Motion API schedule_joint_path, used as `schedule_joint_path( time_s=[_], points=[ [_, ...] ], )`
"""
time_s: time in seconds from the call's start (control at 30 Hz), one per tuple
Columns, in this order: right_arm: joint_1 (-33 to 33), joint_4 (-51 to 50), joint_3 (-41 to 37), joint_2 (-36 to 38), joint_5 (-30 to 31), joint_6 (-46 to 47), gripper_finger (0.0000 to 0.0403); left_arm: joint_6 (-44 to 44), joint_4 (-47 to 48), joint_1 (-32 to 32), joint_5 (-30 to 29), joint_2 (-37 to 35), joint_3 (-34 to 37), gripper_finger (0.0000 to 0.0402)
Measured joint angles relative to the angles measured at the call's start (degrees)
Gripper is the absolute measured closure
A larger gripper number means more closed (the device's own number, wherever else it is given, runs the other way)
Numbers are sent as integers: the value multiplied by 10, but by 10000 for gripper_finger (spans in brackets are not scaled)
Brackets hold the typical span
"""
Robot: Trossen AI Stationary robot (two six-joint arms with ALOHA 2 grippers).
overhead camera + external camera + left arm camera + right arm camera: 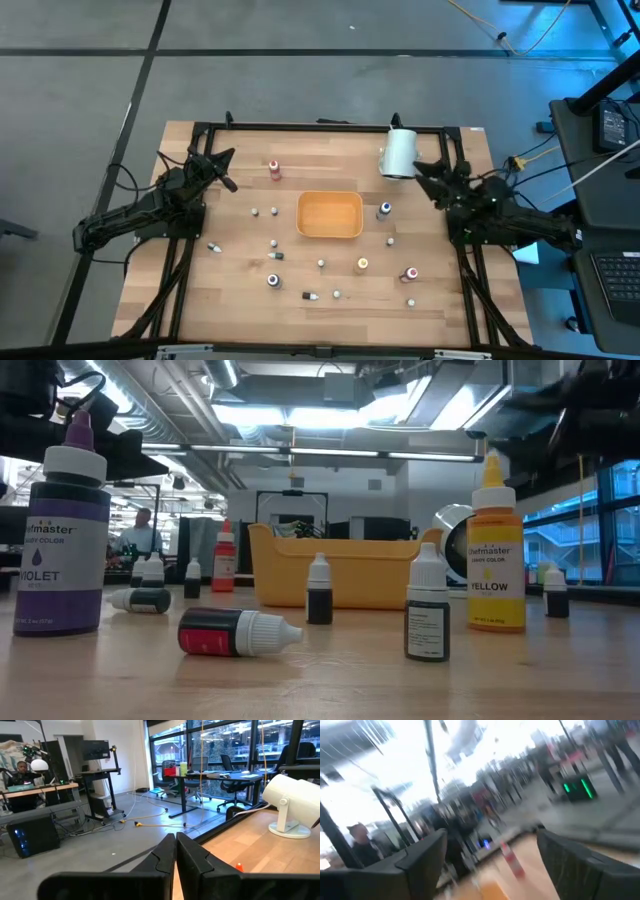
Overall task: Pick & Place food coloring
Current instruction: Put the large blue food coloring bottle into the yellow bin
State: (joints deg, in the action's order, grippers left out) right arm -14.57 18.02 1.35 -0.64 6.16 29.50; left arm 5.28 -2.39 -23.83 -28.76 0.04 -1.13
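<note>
I should next grab the blue food coloring bottle by its white cap [384, 209] with my right gripper, and then I should put the bottle into the orange tray [330, 215].
The food coloring bottles stand or lie scattered on the wooden table around an orange tray [330, 215]. Among them are a red-capped one [274, 170], a blue one [384, 210], a yellow one [362, 264] and a violet one [272, 281]. In the low view the violet bottle [65, 540] and the yellow bottle [493, 555] stand upright, and a red bottle [238, 632] lies on its side. My left gripper [226, 160] [175, 855] is shut at the far left, above the table. My right gripper [424, 176] [490, 860] is open at the far right, with nothing between its fingers.
A large white cylinder [398, 153] stands at the table's far right, close to my right gripper. A black frame [320, 127] runs along the table's far edge and down both sides. The tray [340, 570] has a low wall and sits mid-table.
</note>
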Motion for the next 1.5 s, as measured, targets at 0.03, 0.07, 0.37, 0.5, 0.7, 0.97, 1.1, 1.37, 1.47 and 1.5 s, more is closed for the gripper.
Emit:
schedule_joint_path(
  time_s=[0.03,0.07,0.37,0.5,0.7,0.97,1.1,1.37,1.47,1.5],
  points=[
    [0,4,11,-1,0,-8,87,0,0,0,0,0,0,393],
    [0,1,25,-4,0,-15,88,-1,0,0,0,0,0,393],
    [0,-238,227,-182,-46,-46,109,-126,0,0,2,0,0,390],
    [12,-398,342,-307,-100,-60,119,-156,0,0,2,0,0,394],
    [47,-584,465,-462,-104,-162,133,-168,0,0,2,0,0,394],
    [95,-615,490,-590,-103,-221,138,-168,0,0,2,0,0,391],
    [113,-618,482,-638,-68,-225,138,-167,0,0,2,0,0,394],
    [123,-621,481,-709,-28,-240,138,-167,0,0,1,0,0,396],
    [123,-621,481,-728,-28,-240,138,-167,0,0,1,0,0,395],
    [123,-621,481,-734,-28,-240,138,-167,0,0,1,0,0,395]
  ],
)
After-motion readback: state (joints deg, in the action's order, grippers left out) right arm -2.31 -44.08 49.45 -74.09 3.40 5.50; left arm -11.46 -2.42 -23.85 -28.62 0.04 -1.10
